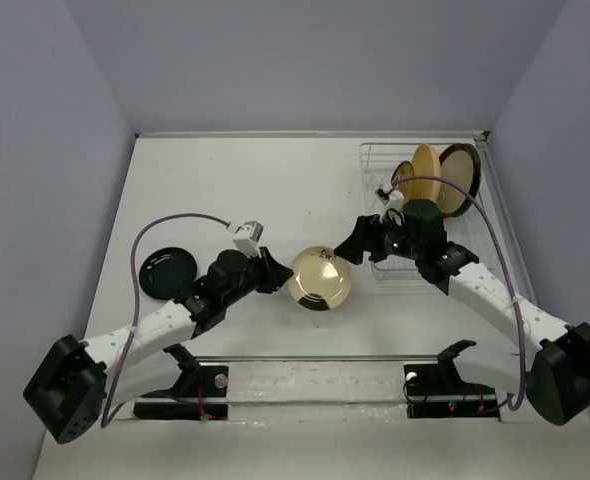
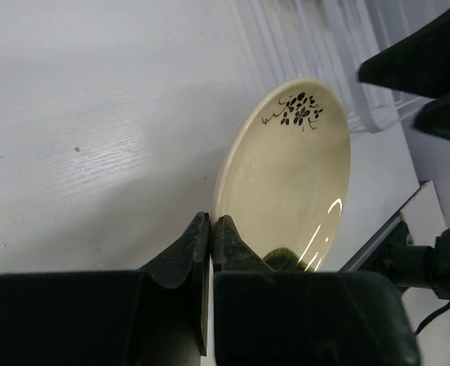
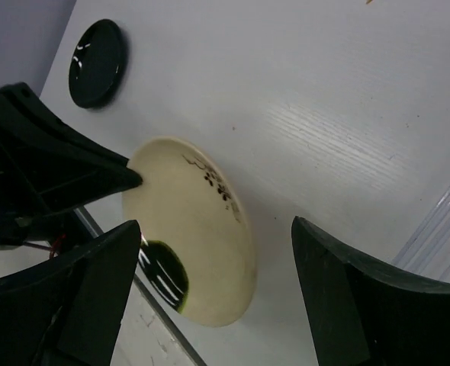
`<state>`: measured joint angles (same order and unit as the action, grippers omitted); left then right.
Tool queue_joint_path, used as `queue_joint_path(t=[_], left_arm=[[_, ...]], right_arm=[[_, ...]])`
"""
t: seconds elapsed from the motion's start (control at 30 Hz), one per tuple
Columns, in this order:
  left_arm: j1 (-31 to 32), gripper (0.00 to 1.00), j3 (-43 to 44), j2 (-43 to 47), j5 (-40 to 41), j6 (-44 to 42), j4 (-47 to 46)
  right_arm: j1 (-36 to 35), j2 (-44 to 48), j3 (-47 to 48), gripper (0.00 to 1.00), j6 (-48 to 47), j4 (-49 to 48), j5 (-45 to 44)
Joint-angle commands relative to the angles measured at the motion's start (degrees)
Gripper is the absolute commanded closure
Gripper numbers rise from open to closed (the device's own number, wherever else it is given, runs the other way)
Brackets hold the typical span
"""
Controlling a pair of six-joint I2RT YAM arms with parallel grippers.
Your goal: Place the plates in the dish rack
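My right gripper grabs the cream plate (image 1: 320, 278) by its rim between the sprig and the dark spot next, to stand it in the dish rack.
A cream plate (image 1: 320, 278) with a dark spot and a small black sprig is held tilted over the table's middle. My left gripper (image 1: 280, 272) is shut on its left rim; in the left wrist view the fingertips (image 2: 211, 221) pinch the edge of the cream plate (image 2: 286, 183). My right gripper (image 1: 353, 248) stands open just right of it. In the right wrist view the cream plate (image 3: 194, 229) shows between the wide-apart fingers (image 3: 216, 223), which do not touch it. The dish rack (image 1: 375, 160) at the back right holds an orange-yellow plate (image 1: 427, 170) and a red-rimmed plate (image 1: 460, 178) on edge.
A small dark plate (image 1: 167, 270) lies flat on the table at the left, also in the right wrist view (image 3: 95, 62). The rack's clear wires (image 2: 316, 38) are just beyond the held plate. A metal bar (image 1: 315, 358) runs along the near edge between the arm bases.
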<state>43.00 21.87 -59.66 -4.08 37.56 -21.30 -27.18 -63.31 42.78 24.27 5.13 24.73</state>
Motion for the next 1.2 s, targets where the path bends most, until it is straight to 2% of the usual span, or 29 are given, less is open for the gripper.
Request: queue_joint_path(t=[0.0, 0.2, 0.23, 0.3, 0.33, 0.37, 0.4, 0.43, 0.5, 0.53, 0.57, 0.6, 0.63, 0.7, 0.73, 0.83, 0.87, 0.93, 1.07, 1.17], left_arm=[[-0.64, 0.94, 3.09, 9.62, -1.1, -1.79, 2.48], [-0.82, 0.95, 6.43, 13.43, -4.97, -2.14, 4.86], [-0.82, 0.94, 6.61, 13.6, -5.15, -2.14, 4.78], [-0.82, 0.95, 7.22, 13.6, -5.42, -2.49, 4.69], [-0.9, 0.93, 7.92, 13.52, -4.98, -2.67, 4.95], [-0.9, 0.87, 8.28, 13.34, -4.72, -2.93, 5.82], [-0.9, 0.79, 8.8, 13.08, -3.84, -3.89, 6.44], [-0.9, 0.59, 10.11, 13.08, -3.4, -4.6, 8.19], [-0.9, 0.35, 12.14, 13.51, -1.12, -6.45, 10.91], [-0.9, 0.14, 14.41, 14.21, -0.15, -8.8, 14.23], [-0.9, 0.04, 15.56, 14.22, 0.81, -10.13, 14.27], [-0.9, 0.01, 16.7, 15.26, 2.22, -11.53, 18.01], [-0.9, 0.01, 18.8, 16.23, 4.06, -13.98, 21.27], [-0.9, 0.01, 20.4, 17.2, 7.58, -16.54, 25.68], [-0.9, 0.01, 21.19, 17.64, 8.29, -19.25, 28.65], [-0.9, 0.01, 20.24, 18.44, 11.97, -21.82, 31.57], [-0.9, 0.01, 18.58, 18.35, 13.38, -22.18, 32.37], [-0.9, 0.01, 16.81, 17.91, 12.61, -22.09, 32.11], [-1.08, 0.01, 17.59, 16.59, 11.19, -23.14, 31.58], [-1.52, 0.01, 17.6, 16.15, 11.72, -23.76, 32.37]], right_arm=[[-1.03, -2.42, 2.83, 0.14, -4.05, -1.35, 4.89], [-1.56, -4.8, 3.01, 0.14, -5.29, -2.22, 11.47], [-1.56, -5.5, 3.01, 0.19, -5.37, -2.57, 13.66], [-1.56, -5.68, 2.57, 0.37, -4.59, -3.89, 17.0], [-1.56, -5.25, 1.96, 0.69, -3.11, -6.85, 19.71], [-1.56, -4.72, 1.78, 0.87, -2.22, -8.19, 20.7], [-1.56, -4.28, 1.86, 0.93, -1.43, -9.07, 21.06], [-1.56, -3.32, 2.12, 0.93, -0.46, -9.95, 20.36], [-1.56, -2.7, 4.05, 0.93, -0.1, -9.61, 17.47], [-1.56, -2.61, 5.19, 0.93, -0.97, -7.35, 12.06], [-1.56, -2.61, 6.77, 0.93, -1.68, -5.41, 7.66], [-1.56, -3.22, 8.61, 0.93, -2.38, -2.52, 3.09], [-1.56, -3.66, 12.46, 0.93, -3.69, 1.51, -6.09], [-1.03, -5.41, 16.52, 0.93, -4.75, 5.23, -16.94], [-1.03, -6.03, 20.46, 0.93, -5.89, 8.03, -28.22], [-1.03, -8.75, 25.49, 0.93, -8.27, 10.6, -44.1], [-0.42, -9.63, 28.03, 0.93, -10.1, 10.69, -52.42], [0.2, -12.87, 31.64, 0.93, -12.65, 10.87, -60.98], [3.88, -18.93, 35.34, 0.93, -14.86, 10.96, -67.86], [6.26, -23.15, 38.33, 0.93, -15.65, 10.96, -69.29]])
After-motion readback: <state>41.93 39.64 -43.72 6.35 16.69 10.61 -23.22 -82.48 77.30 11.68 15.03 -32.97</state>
